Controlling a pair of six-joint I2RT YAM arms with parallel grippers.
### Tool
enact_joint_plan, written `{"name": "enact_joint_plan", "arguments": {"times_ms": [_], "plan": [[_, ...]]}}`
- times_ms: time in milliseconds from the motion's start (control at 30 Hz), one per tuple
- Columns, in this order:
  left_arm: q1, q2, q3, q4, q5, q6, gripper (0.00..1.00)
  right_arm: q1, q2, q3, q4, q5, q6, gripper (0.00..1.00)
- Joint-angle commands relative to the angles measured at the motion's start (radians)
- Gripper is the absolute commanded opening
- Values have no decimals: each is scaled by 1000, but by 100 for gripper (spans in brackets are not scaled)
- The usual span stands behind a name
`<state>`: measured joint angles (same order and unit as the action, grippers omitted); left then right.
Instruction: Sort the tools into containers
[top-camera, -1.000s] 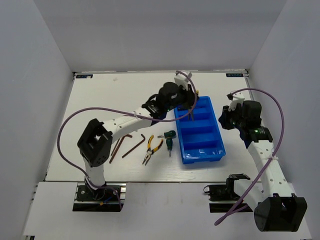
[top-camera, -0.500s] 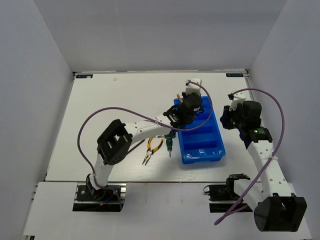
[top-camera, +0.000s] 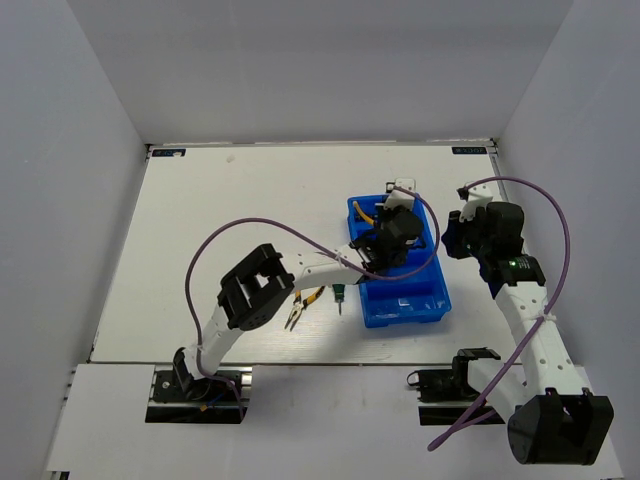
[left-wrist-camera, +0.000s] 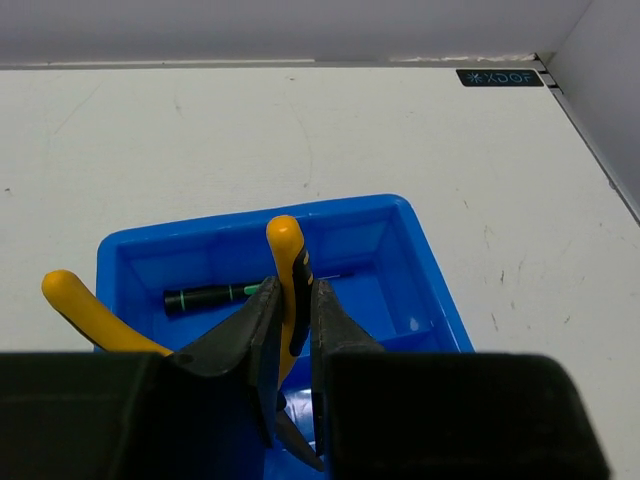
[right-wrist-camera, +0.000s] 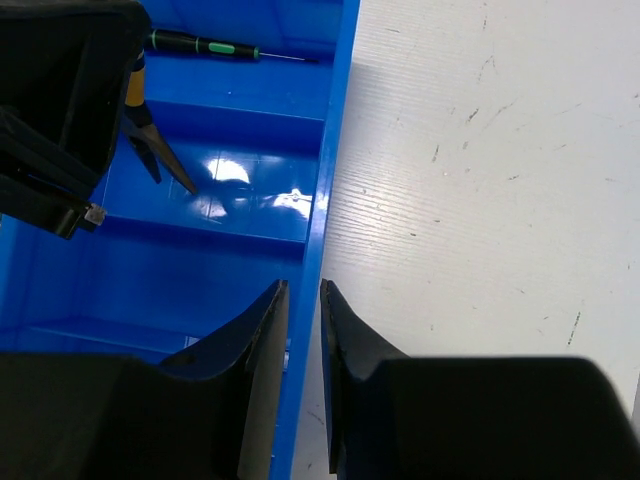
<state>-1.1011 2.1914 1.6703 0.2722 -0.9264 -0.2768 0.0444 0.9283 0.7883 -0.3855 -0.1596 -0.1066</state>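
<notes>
My left gripper releases the pliers now, since the pliers' nose points into a section of the tray and they would land in the blue tray.
Over the middle of the blue tray my left gripper is shut on a pair of yellow-handled pliers. In the left wrist view one yellow handle is pinched between the jaws and the nose points down into a compartment. A thin dark screwdriver lies in the farthest compartment. My right gripper is above the tray's right wall, one finger on each side. A second pair of pliers and a stubby green-black tool lie on the table left of the tray.
The left arm's forearm stretches across the table from the left and hides part of what lies beneath it. White walls close the table in at the back and sides. The right arm's purple cable loops right of the tray.
My left gripper has carried the pliers from the tray's far left corner toward me and rightward, over its middle. The right gripper has stayed above the tray's wall.
</notes>
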Motion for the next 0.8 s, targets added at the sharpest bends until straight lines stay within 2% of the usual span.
{"name": "enact_joint_plan", "arguments": {"times_ms": [0,133,200,267,367,633,767], "plan": [[-6,-10,71,65,-52,21,0,-9,-22,-3,43,5,13,26],[-16,-1,80,45,-52,11,2,-8,-19,-3,42,2,13,26],[-16,8,80,19,-43,-1,13,-11,-20,-3,43,-1,12,26],[-16,8,80,7,-34,-28,16,-9,-22,-1,40,-3,12,27],[-16,8,69,-17,-23,-50,28,-9,-22,-1,37,-6,10,27],[-16,-1,49,-51,-5,-82,48,-11,-26,-1,39,-4,15,28],[-16,-12,40,-51,-5,-82,48,-12,-25,-3,40,-6,13,28]]}}
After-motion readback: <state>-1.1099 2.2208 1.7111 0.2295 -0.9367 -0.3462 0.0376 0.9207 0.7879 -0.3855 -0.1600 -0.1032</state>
